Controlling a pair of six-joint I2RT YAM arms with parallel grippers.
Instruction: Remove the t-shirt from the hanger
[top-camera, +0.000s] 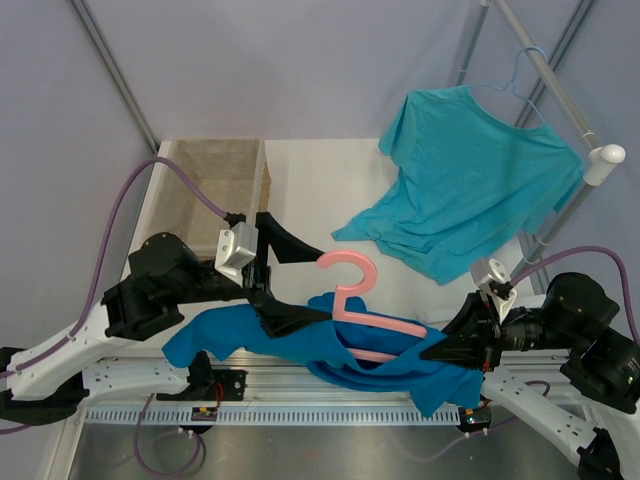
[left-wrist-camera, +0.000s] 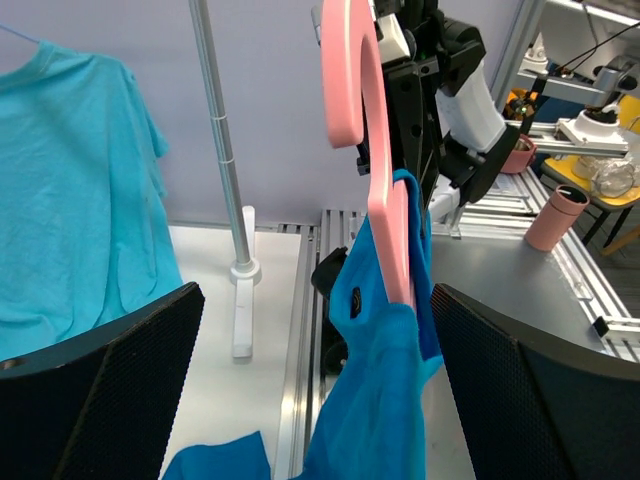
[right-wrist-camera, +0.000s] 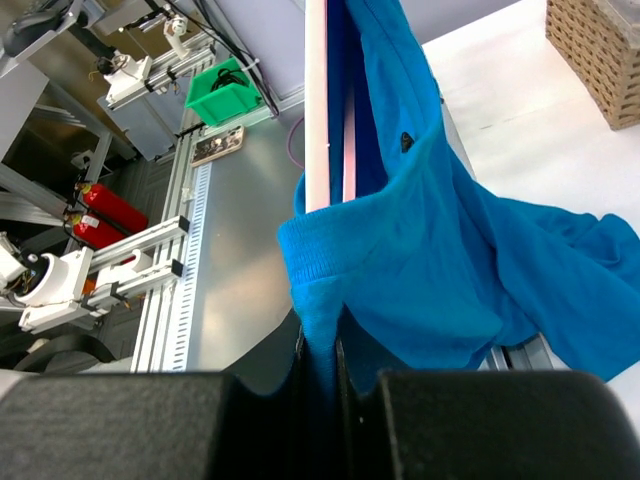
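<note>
The deep-blue t-shirt needs both arms of the pink hanger free to slip off, so the robot's left gripper needs to grab the pink hanger by its neck (top-camera: 341, 299), below the hook.
The pink hanger (top-camera: 350, 275) is held in the air above the table's front edge, its hook upward. The deep-blue t-shirt (top-camera: 300, 340) drapes over its right arm and spreads left. My left gripper (top-camera: 298, 280) is wide open, one finger on each side of the hanger's neck. In the left wrist view the hanger (left-wrist-camera: 375, 150) and t-shirt (left-wrist-camera: 385, 400) hang between the spread fingers (left-wrist-camera: 530, 390) without touching them. My right gripper (top-camera: 440, 345) is shut on a fold of the t-shirt's edge (right-wrist-camera: 320, 330), just below the hanger's end (right-wrist-camera: 317, 100).
A teal t-shirt (top-camera: 470, 180) hangs on a thin light-blue wire hanger (top-camera: 525, 75) from a slanted rack at the back right. Its pole and foot (left-wrist-camera: 240, 270) stand on the table. A woven basket (top-camera: 220, 180) sits at the back left.
</note>
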